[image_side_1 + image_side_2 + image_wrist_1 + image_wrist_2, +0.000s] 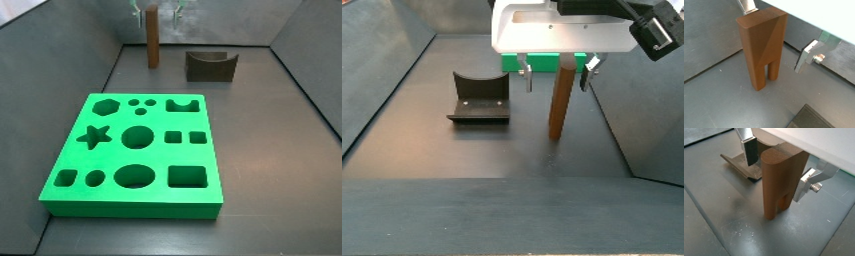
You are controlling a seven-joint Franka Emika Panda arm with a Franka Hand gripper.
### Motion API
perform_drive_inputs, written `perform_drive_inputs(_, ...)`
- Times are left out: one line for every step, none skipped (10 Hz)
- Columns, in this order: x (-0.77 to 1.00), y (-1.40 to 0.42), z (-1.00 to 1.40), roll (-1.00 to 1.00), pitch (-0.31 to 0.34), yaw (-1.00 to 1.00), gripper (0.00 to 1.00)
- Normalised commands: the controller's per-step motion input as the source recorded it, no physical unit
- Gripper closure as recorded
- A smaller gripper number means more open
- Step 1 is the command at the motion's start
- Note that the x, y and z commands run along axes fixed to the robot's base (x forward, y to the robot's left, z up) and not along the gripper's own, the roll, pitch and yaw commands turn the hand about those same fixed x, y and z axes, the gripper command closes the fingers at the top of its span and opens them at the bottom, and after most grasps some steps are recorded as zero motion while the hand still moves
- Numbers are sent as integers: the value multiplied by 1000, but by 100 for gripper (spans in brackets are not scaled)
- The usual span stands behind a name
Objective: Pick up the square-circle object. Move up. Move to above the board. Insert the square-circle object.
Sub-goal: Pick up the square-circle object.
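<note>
My gripper grabs the square-circle object by its solid upper part next, so its legs stay free to enter the green board (134, 150).
The square-circle object (763, 47) is a tall brown wooden piece with two legs. It stands upright on the dark floor and shows in both wrist views (781, 183) and both side views (152, 40) (560, 95). My gripper (776, 39) is lowered around its upper part and is open. One finger (749, 150) stands clear of the piece on one side, the other finger (807, 184) is close on the opposite side. The gripper also shows in both side views (557, 70) (158, 12). The green board (134, 150) lies flat at the side of the floor, apart from the piece.
The dark fixture (210, 65) with a scooped top stands beside the piece, also in a side view (480, 97) and a wrist view (739, 164). Grey walls enclose the floor. A dark slab edge (811, 117) shows in a wrist view.
</note>
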Motion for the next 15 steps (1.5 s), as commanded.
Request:
perform_drive_inputs(-100, -357, -14, 0, -64, 0, 0)
perform_drive_inputs(-43, -31, 20, 76, 0, 20, 0)
perform_drive_inputs(0, 0, 0, 23, 0, 0, 0)
perform_drive_inputs(40, 86, 0, 0, 0, 46, 0)
perform_drive_inputs(0, 0, 0, 0, 0, 0, 100)
perform_drive_inputs(0, 0, 0, 0, 0, 0, 100)
perform_drive_inputs(0, 0, 0, 0, 0, 0, 100)
perform_drive_inputs(0, 0, 0, 0, 0, 0, 100)
perform_drive_inputs(0, 0, 0, 0, 0, 0, 100)
perform_drive_inputs(0, 0, 0, 0, 0, 0, 100)
perform_drive_inputs(0, 0, 0, 0, 0, 0, 100)
perform_drive_inputs(0, 0, 0, 0, 0, 0, 100)
perform_drive_inputs(0, 0, 0, 0, 0, 0, 100)
perform_drive_inputs(0, 0, 0, 0, 0, 0, 100)
perform_drive_inputs(0, 0, 0, 0, 0, 0, 100)
